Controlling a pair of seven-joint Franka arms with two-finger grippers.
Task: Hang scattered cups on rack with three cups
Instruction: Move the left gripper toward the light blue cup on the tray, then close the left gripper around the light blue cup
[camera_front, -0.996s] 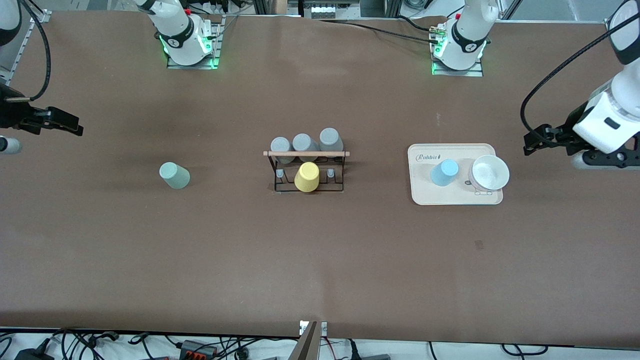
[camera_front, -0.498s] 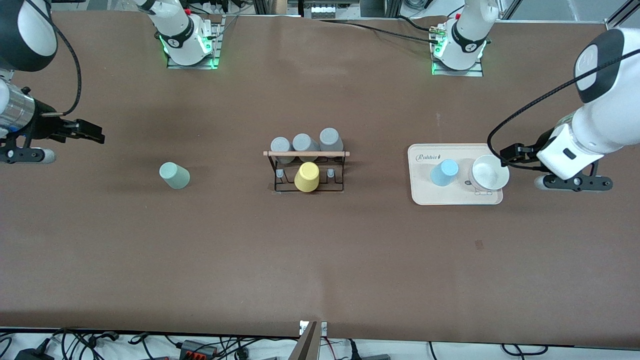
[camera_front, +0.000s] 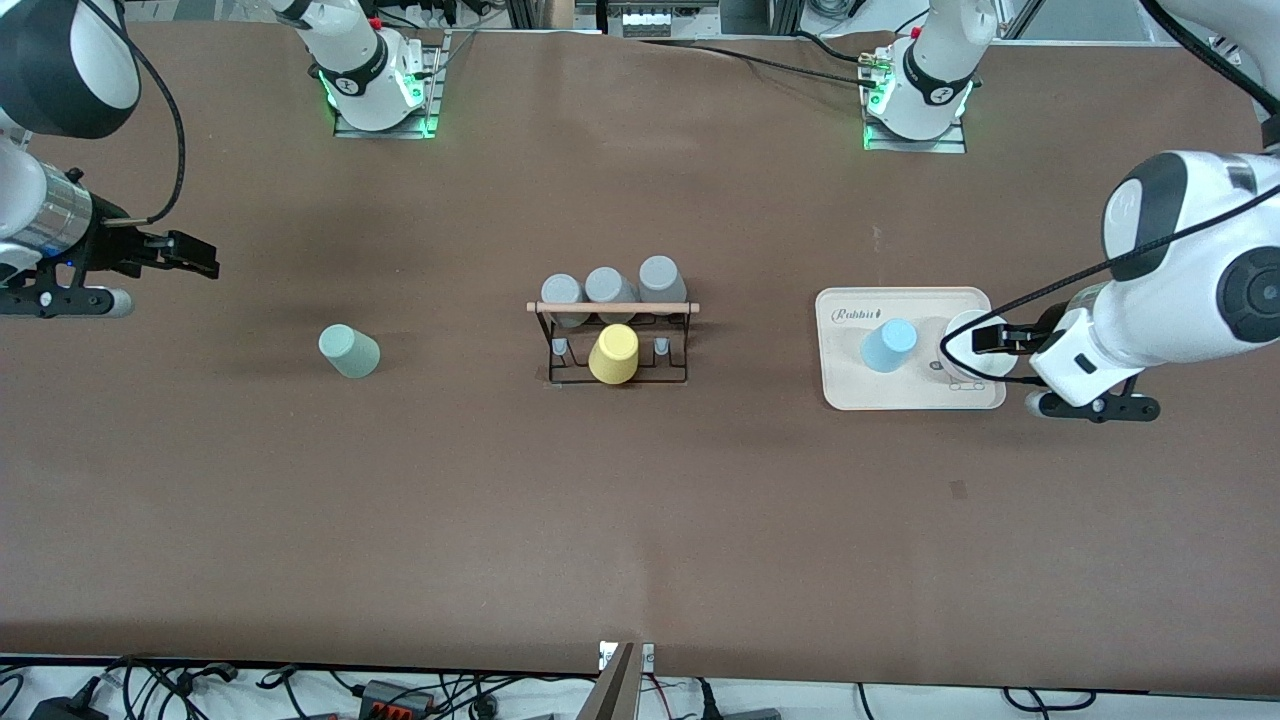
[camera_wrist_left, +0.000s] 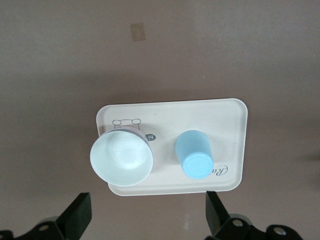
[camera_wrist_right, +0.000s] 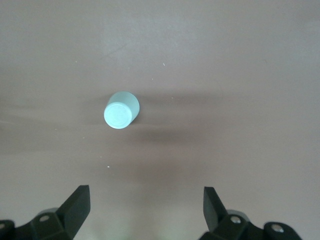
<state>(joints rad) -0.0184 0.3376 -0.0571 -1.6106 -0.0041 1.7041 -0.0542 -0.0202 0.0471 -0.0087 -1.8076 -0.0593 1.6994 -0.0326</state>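
Note:
Next, my left gripper grabs the cup's side near its base, to hang the light blue cup (camera_front: 888, 345) on a free peg.
The pale sage green cup (camera_front: 349, 351) stands upside down on the table toward the right arm's end; it also shows in the right wrist view (camera_wrist_right: 121, 110). The light blue cup (camera_front: 888, 345) stands upside down on the cream tray (camera_front: 905, 395), also in the left wrist view (camera_wrist_left: 193, 153). The black wire rack (camera_front: 613, 345) with its wooden rod stands mid-table, with three grey cups (camera_front: 607, 287) and a yellow cup (camera_front: 614, 353) on it. My left gripper (camera_front: 978, 340) (camera_wrist_left: 146, 217) is open and empty over the tray's edge. My right gripper (camera_front: 200, 257) (camera_wrist_right: 145, 210) is open and empty over bare table.
A white bowl (camera_front: 962, 352) sits on the tray beside the blue cup, partly under my left gripper; it also shows in the left wrist view (camera_wrist_left: 121, 157). Two free pegs (camera_front: 661, 346) stand on either side of the yellow cup.
My left arm has come down, bringing its gripper lower over the bowl and tray edge. My right gripper has moved a little toward the sage cup. The cups have not moved.

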